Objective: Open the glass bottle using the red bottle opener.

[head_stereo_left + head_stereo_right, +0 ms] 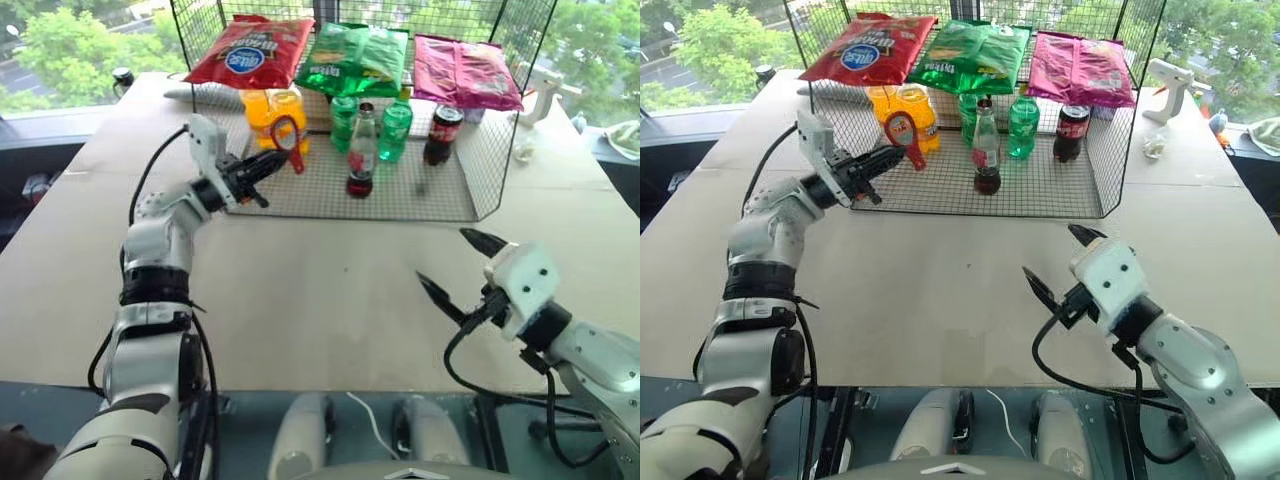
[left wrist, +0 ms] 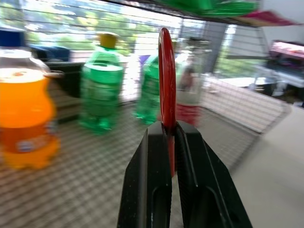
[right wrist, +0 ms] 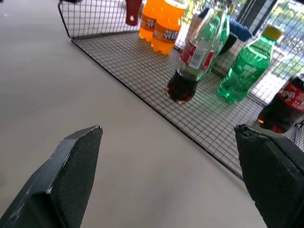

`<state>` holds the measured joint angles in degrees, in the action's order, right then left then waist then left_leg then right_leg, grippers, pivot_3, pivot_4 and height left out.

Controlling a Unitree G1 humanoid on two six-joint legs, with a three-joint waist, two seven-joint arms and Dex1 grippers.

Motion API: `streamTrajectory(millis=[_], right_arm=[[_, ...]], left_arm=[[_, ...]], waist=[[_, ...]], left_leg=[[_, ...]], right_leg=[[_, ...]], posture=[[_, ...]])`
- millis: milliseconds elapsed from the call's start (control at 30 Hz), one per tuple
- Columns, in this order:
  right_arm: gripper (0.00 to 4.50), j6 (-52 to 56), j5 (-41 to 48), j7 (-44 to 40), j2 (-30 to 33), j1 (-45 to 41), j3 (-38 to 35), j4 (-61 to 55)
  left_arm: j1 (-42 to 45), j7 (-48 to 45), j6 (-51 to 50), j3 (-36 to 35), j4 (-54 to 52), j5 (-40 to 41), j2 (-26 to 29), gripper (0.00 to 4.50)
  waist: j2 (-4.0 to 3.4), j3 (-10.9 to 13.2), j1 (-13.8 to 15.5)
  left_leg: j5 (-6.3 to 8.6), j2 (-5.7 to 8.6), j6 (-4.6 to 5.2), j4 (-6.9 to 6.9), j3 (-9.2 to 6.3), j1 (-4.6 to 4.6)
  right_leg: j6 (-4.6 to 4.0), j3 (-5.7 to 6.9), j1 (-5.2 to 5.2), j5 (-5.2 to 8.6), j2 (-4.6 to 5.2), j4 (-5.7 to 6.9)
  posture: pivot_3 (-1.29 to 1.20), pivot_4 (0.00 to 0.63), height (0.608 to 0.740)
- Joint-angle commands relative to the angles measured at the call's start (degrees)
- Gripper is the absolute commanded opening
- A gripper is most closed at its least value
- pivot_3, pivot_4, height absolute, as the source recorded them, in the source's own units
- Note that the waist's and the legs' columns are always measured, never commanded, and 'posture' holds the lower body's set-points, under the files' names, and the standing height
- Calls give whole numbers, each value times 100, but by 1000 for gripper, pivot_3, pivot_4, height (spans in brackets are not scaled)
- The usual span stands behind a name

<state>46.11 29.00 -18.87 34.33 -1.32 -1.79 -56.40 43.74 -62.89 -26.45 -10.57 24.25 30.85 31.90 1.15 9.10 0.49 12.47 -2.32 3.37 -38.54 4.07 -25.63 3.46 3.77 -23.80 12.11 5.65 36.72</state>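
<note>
The red bottle opener is already covered higher up on its handle by my left gripper's fingers, so my right gripper next needs to grip it by its bare handle end (image 1: 298, 168) (image 3: 133, 15).
The glass bottle (image 1: 361, 150) stands upright on the wire rack's mesh floor (image 1: 400, 200), with dark cola low inside, a red label and a dark cap. My left gripper (image 1: 275, 160) is shut on the handle of the red bottle opener (image 1: 289, 140). It holds the loop head up at the rack's left front, to the left of the bottle and apart from it. The left wrist view shows the opener (image 2: 166, 80) edge-on between the black fingers (image 2: 152, 171), with the bottle (image 2: 190, 80) behind it. My right gripper (image 1: 447, 262) is open and empty over the bare table, nearer than the rack.
Orange bottles (image 1: 273, 115), two green plastic bottles (image 1: 395, 130) and a dark cola bottle with a black cap (image 1: 441, 135) share the rack around the glass bottle. Snack bags (image 1: 355, 55) lie on the rack's top. A white glue gun (image 1: 1167, 85) lies at the far right.
</note>
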Motion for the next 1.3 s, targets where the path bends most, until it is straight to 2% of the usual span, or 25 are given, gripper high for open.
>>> streamTrajectory(millis=[33,100,267,400,633,733,767,800,1300], right_arm=[[4500,725,1364,130,-421,-695,-387,179],[4500,1070,1933,260,-565,-1104,-475,407],[4500,1667,3151,636,-780,-1819,-482,1009],[4500,1842,3961,986,-976,-2140,-425,1458],[4500,1826,4784,1396,-1109,-2571,-286,2119],[3675,1799,4953,1591,-1159,-2720,-162,2320],[3189,1791,4994,1612,-1144,-2752,-121,2338],[2910,1782,5029,1643,-1140,-2778,-81,2352],[2910,1560,5729,1970,-1264,-3008,177,2789]], left_arm=[[-143,-522,-1754,96,-1186,1071,278,117],[-260,-638,-2320,174,-1592,1386,379,117],[-325,-603,-2810,316,-2081,1697,272,117],[-214,-742,-2820,452,-2109,1700,211,117],[-238,-1006,-2641,684,-2166,1611,202,117],[-282,-1121,-2608,743,-2214,1616,213,0],[-302,-1144,-2585,760,-2238,1607,213,0],[-316,-1168,-2564,776,-2255,1602,215,0],[-374,-1318,-2437,871,-2333,1620,197,0]], waist=[[3,2,-4],[1,3,-32],[-1,4,26],[-2,5,20],[-3,5,11],[-4,6,11],[-5,6,11],[-5,6,14],[-7,7,8]], left_leg=[[0,-1,0,-2,-3,0],[0,-3,0,-2,-2,1],[0,2,1,-3,-2,2],[0,8,1,-2,-1,2],[0,8,1,-1,2,1],[1,8,1,-1,2,0],[1,8,2,-1,2,0],[1,8,2,0,2,-1],[1,6,2,2,3,-3]], right_leg=[[0,1,1,0,-1,1],[0,0,1,0,-1,2],[0,0,1,0,4,2],[-1,0,1,-1,2,3],[-1,-2,-1,-1,-1,3],[-1,-2,-2,-1,-1,2],[-1,-2,-2,-1,-1,2],[-1,-3,-2,-1,-1,2],[-2,-4,-8,0,-1,1]], posture=[[0,150,740],[0,150,740],[0,150,740],[0,150,740],[0,150,740],[0,150,740],[0,150,740],[0,150,740],[0,150,740]])
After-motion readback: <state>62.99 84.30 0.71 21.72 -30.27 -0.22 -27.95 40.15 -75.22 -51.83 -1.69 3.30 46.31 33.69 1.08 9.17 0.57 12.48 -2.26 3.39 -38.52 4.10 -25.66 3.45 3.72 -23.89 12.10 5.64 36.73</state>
